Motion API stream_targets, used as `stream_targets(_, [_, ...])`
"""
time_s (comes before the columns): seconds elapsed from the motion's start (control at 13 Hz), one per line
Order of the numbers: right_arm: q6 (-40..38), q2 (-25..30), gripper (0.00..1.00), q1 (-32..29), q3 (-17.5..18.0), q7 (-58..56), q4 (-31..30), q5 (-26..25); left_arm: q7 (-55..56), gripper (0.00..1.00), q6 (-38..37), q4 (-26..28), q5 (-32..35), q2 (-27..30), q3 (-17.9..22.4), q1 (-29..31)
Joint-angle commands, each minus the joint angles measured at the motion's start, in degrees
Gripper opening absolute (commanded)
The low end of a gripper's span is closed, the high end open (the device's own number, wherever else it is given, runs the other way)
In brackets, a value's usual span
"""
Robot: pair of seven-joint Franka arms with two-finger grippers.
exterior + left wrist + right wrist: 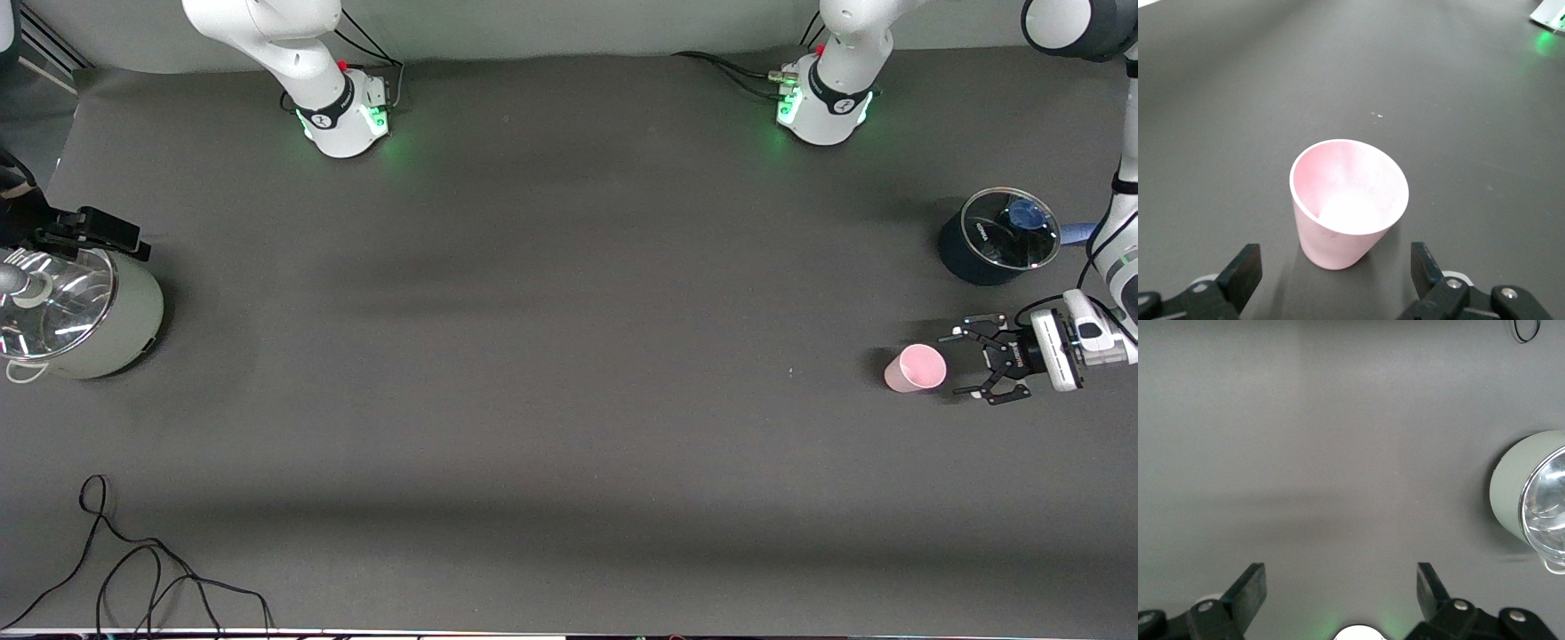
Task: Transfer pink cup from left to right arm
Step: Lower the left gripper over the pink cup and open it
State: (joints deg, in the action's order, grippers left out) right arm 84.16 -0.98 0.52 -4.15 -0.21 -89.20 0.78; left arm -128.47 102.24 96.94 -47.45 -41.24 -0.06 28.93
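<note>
My left gripper should grab the pink cup by its outer side (899, 378) (1327, 248) next, so the cup's rim stays free for my right gripper to grab.
The pink cup (916, 368) stands upright on the dark table mat near the left arm's end, mouth up. My left gripper (958, 364) is low beside it, open, its black linkage fingers pointing at the cup. In the left wrist view the cup (1348, 200) sits just ahead of the gripper (1335, 263), with one fingertip (1245, 263) wide on each side and neither touching it. My right gripper (1341, 577) is open and empty, high over bare mat close to its own base. It is at the left edge of the front view.
A dark pot with a glass lid (1000, 236) stands farther from the front camera than the cup. A pale green pot with a glass lid (84, 320) stands at the right arm's end and shows in the right wrist view (1511, 493). A black cable (133, 569) lies at the front edge.
</note>
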Motion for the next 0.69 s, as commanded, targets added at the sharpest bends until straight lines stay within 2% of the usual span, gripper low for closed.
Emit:
stream_targets(0.0, [-0.32, -0.16, 1.00, 0.45, -0.16, 0.30, 0.35, -0.26, -3.02, 0.99, -2.13, -0.09, -1.60, -1.56, -0.47, 0.95])
stream_targets(0.61, [-0.32, -0.16, 1.00, 0.36, -0.16, 0.30, 0.35, -0.26, -11.19, 0.99, -2.39, -0.53, -6.25, -5.34, -1.44, 0.87])
